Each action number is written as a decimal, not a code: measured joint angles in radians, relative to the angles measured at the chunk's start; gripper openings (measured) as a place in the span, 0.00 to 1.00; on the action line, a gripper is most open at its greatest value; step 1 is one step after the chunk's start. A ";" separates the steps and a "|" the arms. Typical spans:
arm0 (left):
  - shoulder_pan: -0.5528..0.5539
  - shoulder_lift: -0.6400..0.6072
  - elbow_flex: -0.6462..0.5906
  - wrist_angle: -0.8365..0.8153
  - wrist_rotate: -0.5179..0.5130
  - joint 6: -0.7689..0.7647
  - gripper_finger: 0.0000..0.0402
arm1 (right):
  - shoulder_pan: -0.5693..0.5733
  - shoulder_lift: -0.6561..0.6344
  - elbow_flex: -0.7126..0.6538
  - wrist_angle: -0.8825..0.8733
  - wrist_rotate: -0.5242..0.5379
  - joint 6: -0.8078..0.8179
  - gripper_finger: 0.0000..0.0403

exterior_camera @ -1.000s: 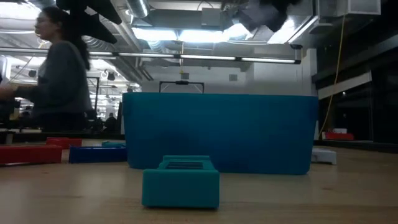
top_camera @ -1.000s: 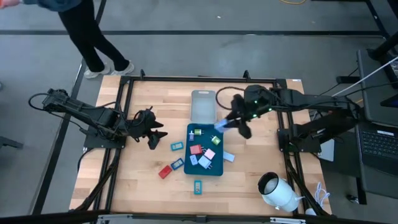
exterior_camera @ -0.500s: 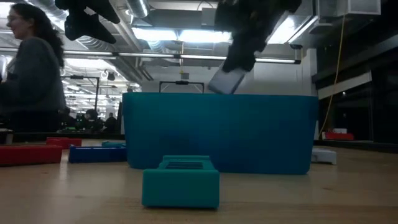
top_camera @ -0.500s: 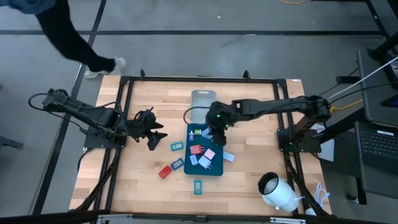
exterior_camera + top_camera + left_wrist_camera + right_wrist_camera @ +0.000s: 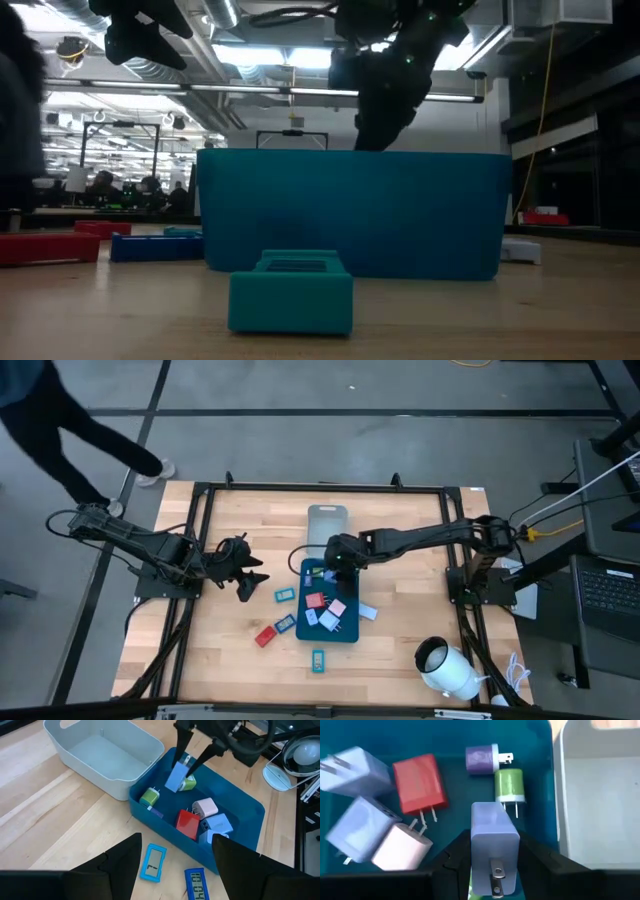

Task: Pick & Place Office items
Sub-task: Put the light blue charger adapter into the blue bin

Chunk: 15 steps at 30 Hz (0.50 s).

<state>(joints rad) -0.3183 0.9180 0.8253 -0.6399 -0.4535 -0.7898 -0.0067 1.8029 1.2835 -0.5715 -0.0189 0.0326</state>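
Note:
The light blue charger block [image 5: 495, 845] hangs low inside the tray's rim beside the green charger and would lie in the dark-teal tray [image 5: 455, 780], so it is time for my right gripper to release it now.
My right gripper [image 5: 335, 560] is over the far end of the dark-teal tray [image 5: 352, 635], shut on a light blue charger block [image 5: 492, 837]. In the left wrist view that block [image 5: 175, 776] hangs just above the tray's chargers. Green [image 5: 510, 785], purple [image 5: 481, 757], red [image 5: 420, 782], pink [image 5: 402, 851] and light blue [image 5: 357, 832] chargers lie on the tray floor. Flat items lie on the table left of the tray: blue [image 5: 284, 595], red [image 5: 265, 635], teal [image 5: 318, 659]. My left gripper [image 5: 247, 572] waits open at the table's left. My right gripper pinches the light blue charger block between its two fingers [image 5: 452, 857], on the block's two opposite side faces [image 5: 476, 845]. The fingers come from above, slanting down. The block's pronged end [image 5: 496, 877] faces the wrist. It is lifted clear, tilted, over the tray's far end.
A pale grey tray [image 5: 326, 530] stands against the teal tray's far end. A big white cylinder [image 5: 447, 668] lies at the table's near right corner. A light blue item [image 5: 367, 611] lies right of the teal tray. A person's legs [image 5: 90, 440] show beyond the far left corner.
My right gripper has carried the light blue block from right of the tray toward the table's left, over the tray's far end, and down until the low view hides it behind the tray's wall. The person has walked off to the left.

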 joint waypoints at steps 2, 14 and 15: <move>0.000 0.000 0.000 0.000 0.000 0.000 0.59 | -0.001 0.009 0.000 -0.007 0.000 -0.013 0.30; 0.000 0.000 0.000 0.000 -0.001 0.000 0.59 | -0.006 0.009 0.000 -0.008 0.001 -0.048 0.30; 0.000 0.000 0.000 0.000 -0.001 0.000 0.59 | -0.006 0.009 0.000 -0.008 0.008 -0.048 0.31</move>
<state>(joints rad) -0.3183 0.9180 0.8253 -0.6399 -0.4541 -0.7898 -0.0124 1.8114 1.2835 -0.5797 -0.0113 -0.0151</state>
